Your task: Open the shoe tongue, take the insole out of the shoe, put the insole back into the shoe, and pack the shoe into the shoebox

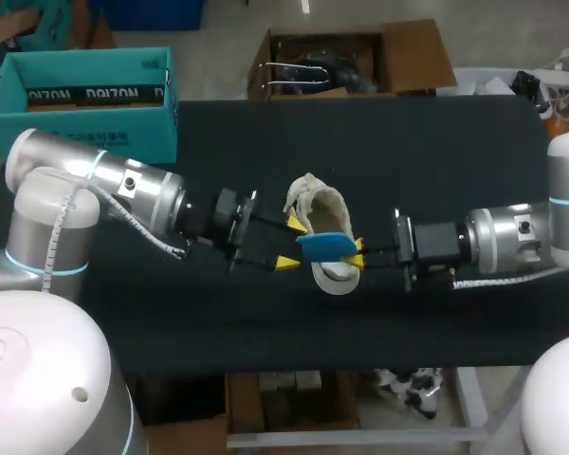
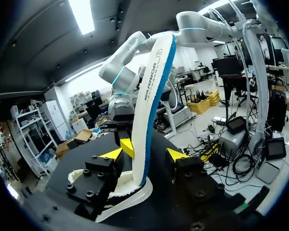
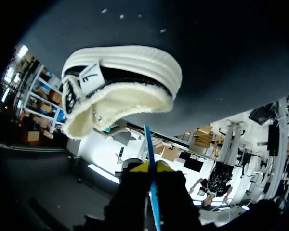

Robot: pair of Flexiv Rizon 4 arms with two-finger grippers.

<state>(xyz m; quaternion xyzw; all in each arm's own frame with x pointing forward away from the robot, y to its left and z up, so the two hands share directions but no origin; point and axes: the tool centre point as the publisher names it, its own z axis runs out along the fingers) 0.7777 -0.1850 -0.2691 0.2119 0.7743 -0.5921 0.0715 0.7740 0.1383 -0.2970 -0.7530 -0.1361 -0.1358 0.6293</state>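
I will next grab the blue insole by its side edge near the toe end (image 2: 145, 162) with my left gripper. The insole then goes back into the shoe (image 2: 126, 186).
A cream shoe (image 1: 318, 204) stands on its sole mid-table, its opening facing up. A white insole with a blue underside (image 1: 324, 246) is held above it. My right gripper (image 1: 357, 252) is shut on the insole's end; in the right wrist view the insole's thin blue edge (image 3: 151, 144) runs between its tips (image 3: 151, 167), with the shoe (image 3: 120, 82) just ahead. My left gripper (image 1: 290, 244) is open around the insole from the other side. In the left wrist view the insole (image 2: 151, 96) stands upright between those fingers (image 2: 144, 155), clear of both, above the shoe (image 2: 125, 190).
An open teal shoebox (image 1: 85, 95) stands at the table's back left corner, behind my left arm. The black table top (image 1: 408, 142) spreads around the shoe on all sides.
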